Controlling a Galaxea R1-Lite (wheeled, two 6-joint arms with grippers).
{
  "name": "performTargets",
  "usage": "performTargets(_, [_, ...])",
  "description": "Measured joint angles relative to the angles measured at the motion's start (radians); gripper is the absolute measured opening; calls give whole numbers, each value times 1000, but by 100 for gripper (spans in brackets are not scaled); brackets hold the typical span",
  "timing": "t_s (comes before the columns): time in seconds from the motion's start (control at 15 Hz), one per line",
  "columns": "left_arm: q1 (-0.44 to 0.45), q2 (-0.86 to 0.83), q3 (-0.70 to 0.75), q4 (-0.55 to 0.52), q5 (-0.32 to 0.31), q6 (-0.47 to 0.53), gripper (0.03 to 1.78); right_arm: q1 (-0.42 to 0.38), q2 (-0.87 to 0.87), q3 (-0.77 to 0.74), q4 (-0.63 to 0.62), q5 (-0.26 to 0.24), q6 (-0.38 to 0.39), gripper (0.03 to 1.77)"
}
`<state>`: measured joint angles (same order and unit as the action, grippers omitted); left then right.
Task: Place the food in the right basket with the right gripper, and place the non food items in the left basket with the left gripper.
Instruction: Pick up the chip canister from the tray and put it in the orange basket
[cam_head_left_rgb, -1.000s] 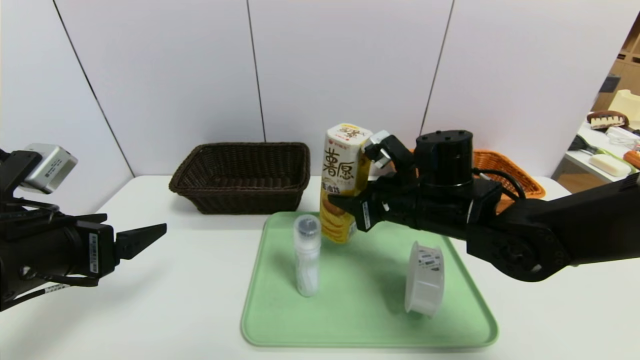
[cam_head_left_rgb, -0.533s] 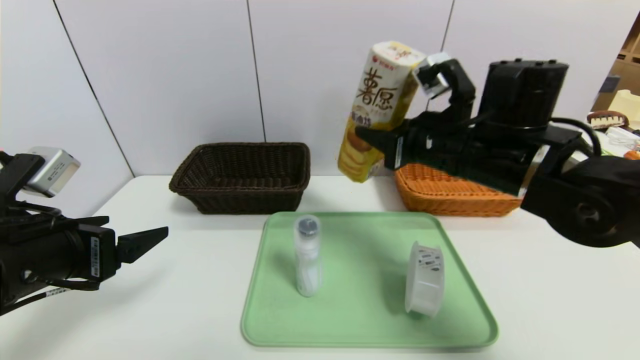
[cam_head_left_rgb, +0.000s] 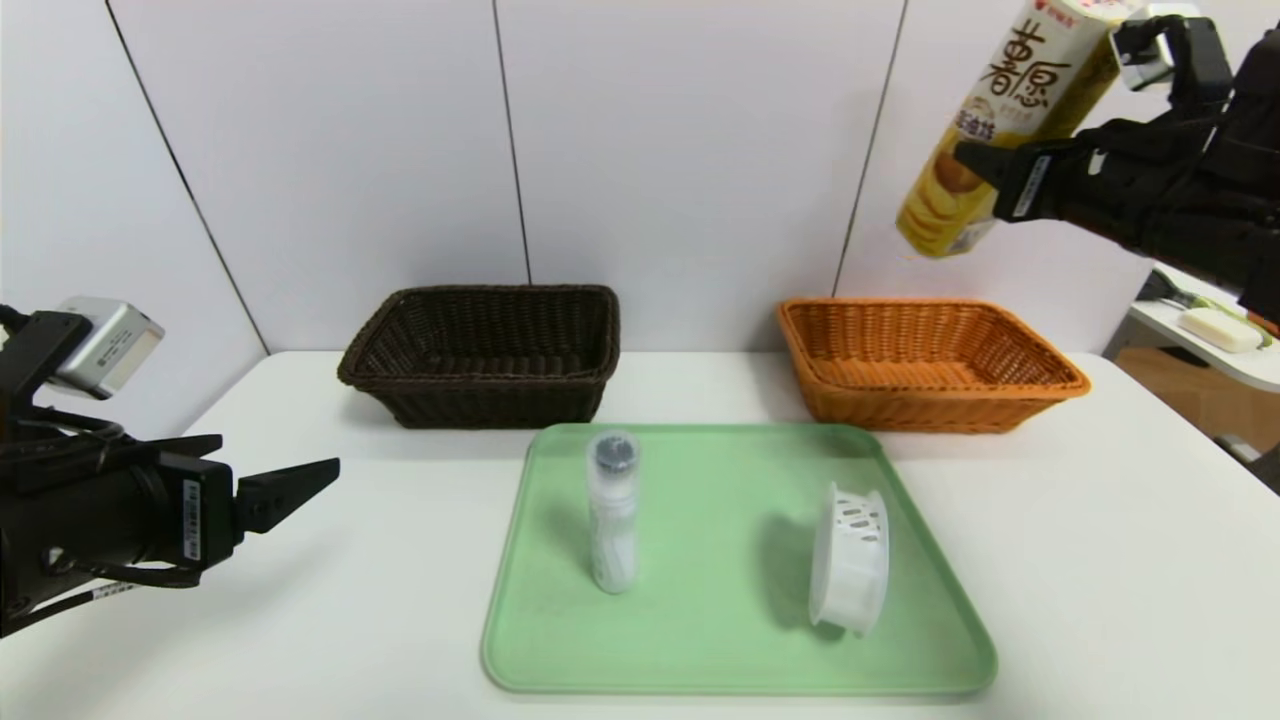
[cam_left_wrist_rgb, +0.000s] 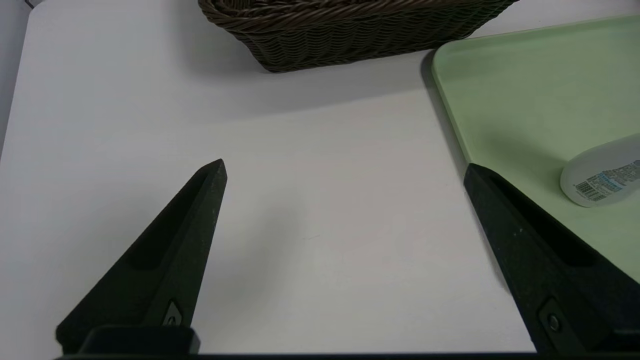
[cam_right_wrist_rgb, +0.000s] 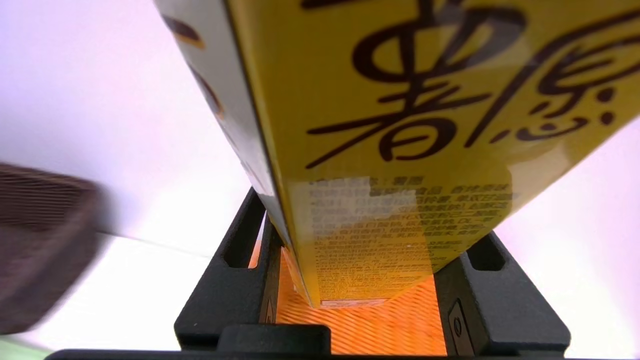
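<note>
My right gripper keeps hold of the carton for now, since its lower end (cam_head_left_rgb: 939, 234) still hangs above the orange basket (cam_head_left_rgb: 924, 350) in the head view. I should lower the carton about 10 cm first, then let go of it.
The food, a tall yellow and white carton (cam_head_left_rgb: 1000, 120), hangs tilted high above the right basket (cam_head_left_rgb: 930, 365), with my right gripper (cam_head_left_rgb: 985, 165) shut on its lower half. The right wrist view shows the carton (cam_right_wrist_rgb: 400, 150) between the fingers of that gripper (cam_right_wrist_rgb: 365, 250), with orange wicker (cam_right_wrist_rgb: 360, 325) below. A slim white bottle (cam_head_left_rgb: 613, 510) stands upright and a white tub (cam_head_left_rgb: 850, 570) rests on its edge. My left gripper (cam_head_left_rgb: 300, 480) hovers open over the table, short of the dark left basket (cam_head_left_rgb: 485, 350). In the left wrist view this gripper (cam_left_wrist_rgb: 345, 167) holds nothing; the bottle (cam_left_wrist_rgb: 600, 175) lies beyond one finger.
Bottle and tub sit on a green tray (cam_head_left_rgb: 700, 650) in the middle of the white table. Both baskets stand at the back against white wall panels. A side table with odd items (cam_head_left_rgb: 1215, 330) is at the far right.
My right gripper has lifted the carton off the tray and carried it up and to the right, over the orange basket. The left arm has barely moved.
</note>
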<state>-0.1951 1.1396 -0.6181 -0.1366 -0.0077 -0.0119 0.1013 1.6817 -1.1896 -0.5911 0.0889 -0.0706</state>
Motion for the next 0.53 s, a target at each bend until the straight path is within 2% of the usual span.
performTargets(0.2, [-6, 2, -4, 0, 0, 0, 169, -51, 3, 66, -5, 10, 8, 84])
performTargets(0.53, [-7, 1, -5, 0, 0, -3, 169, -63, 53, 121, -55, 10, 14, 84])
